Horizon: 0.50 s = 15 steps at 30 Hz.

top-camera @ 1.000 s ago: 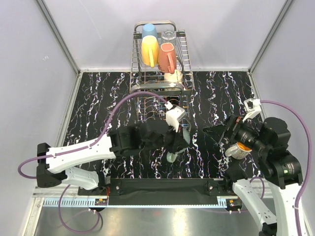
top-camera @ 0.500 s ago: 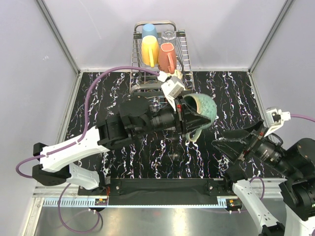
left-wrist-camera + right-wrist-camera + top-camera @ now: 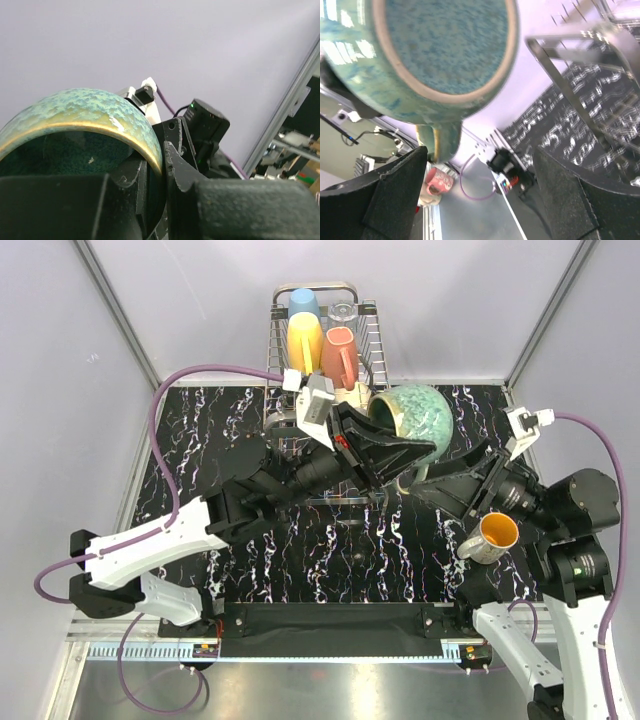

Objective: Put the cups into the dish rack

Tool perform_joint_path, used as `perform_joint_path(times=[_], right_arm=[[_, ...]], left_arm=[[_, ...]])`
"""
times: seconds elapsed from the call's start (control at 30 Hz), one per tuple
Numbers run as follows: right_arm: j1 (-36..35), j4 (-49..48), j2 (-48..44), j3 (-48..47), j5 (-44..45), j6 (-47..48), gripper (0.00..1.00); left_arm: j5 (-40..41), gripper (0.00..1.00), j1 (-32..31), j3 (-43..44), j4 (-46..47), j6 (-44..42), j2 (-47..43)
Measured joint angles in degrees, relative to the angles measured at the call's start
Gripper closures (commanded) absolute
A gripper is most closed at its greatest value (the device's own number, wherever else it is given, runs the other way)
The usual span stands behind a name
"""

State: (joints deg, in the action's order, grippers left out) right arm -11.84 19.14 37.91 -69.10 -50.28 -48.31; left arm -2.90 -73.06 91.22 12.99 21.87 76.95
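Note:
Next, my right gripper grabs the teal-green mug (image 3: 414, 417) by its handle (image 3: 408, 482), so the mug's rim and body stay free to sit in the dish rack.
My left gripper (image 3: 388, 443) is shut on the rim of the teal-green mug (image 3: 414, 417) and holds it high above the table, just right of the dish rack (image 3: 372, 345). In the left wrist view one finger is inside and one outside the rim (image 3: 100, 117), at my left gripper (image 3: 159, 157). My right gripper (image 3: 460, 480) is open and empty just below the mug; its view shows the mug's base (image 3: 447, 42) and handle (image 3: 436, 141) above my right gripper (image 3: 480, 165). The rack's upper shelf holds a light blue tumbler (image 3: 303, 303), a clear glass (image 3: 343, 312), a yellow mug (image 3: 305, 341) and a salmon-pink mug (image 3: 338, 356).
A cream mug with an orange inside (image 3: 492, 537) stands on the black marbled table (image 3: 200, 440) at the right, beside my right arm. A cream cup (image 3: 350, 393) shows at the rack's front. Lilac walls close in the sides and back. A patterned pink mug (image 3: 437, 180) stands off the table.
My left arm has lifted the teal-green mug from low over the table's middle up and to the right of the rack. My right arm has swung its open gripper toward the mug.

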Motion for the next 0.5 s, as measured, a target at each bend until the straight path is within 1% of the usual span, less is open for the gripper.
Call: perform_joint_path(times=[0.13, 0.23, 0.33, 0.43, 0.5], right_arm=[[0.00, -8.50, 0.81, 0.39, -0.59, -4.20, 0.13], [0.00, -17.00, 1.14, 1.20, -1.92, -8.92, 0.16], [0.00, -22.62, 1.51, 1.97, -2.91, -12.55, 0.17], [0.00, -27.10, 2.45, 1.99, -4.02, -15.93, 0.21], [0.00, -29.75, 3.15, 2.03, -4.70, -17.97, 0.27]], left_arm=[[-0.35, 1.00, 0.24, -1.70, 5.55, 1.88, 0.07], [-1.14, 1.00, 0.20, -1.84, 7.98, 2.62, 0.52], [-1.73, 1.00, 0.22, -1.84, 10.16, 3.39, 1.07], [-2.49, 1.00, 0.59, -1.84, 11.96, 4.37, 1.57], [-3.15, 1.00, 0.94, -1.84, 13.07, 5.20, 1.95]])
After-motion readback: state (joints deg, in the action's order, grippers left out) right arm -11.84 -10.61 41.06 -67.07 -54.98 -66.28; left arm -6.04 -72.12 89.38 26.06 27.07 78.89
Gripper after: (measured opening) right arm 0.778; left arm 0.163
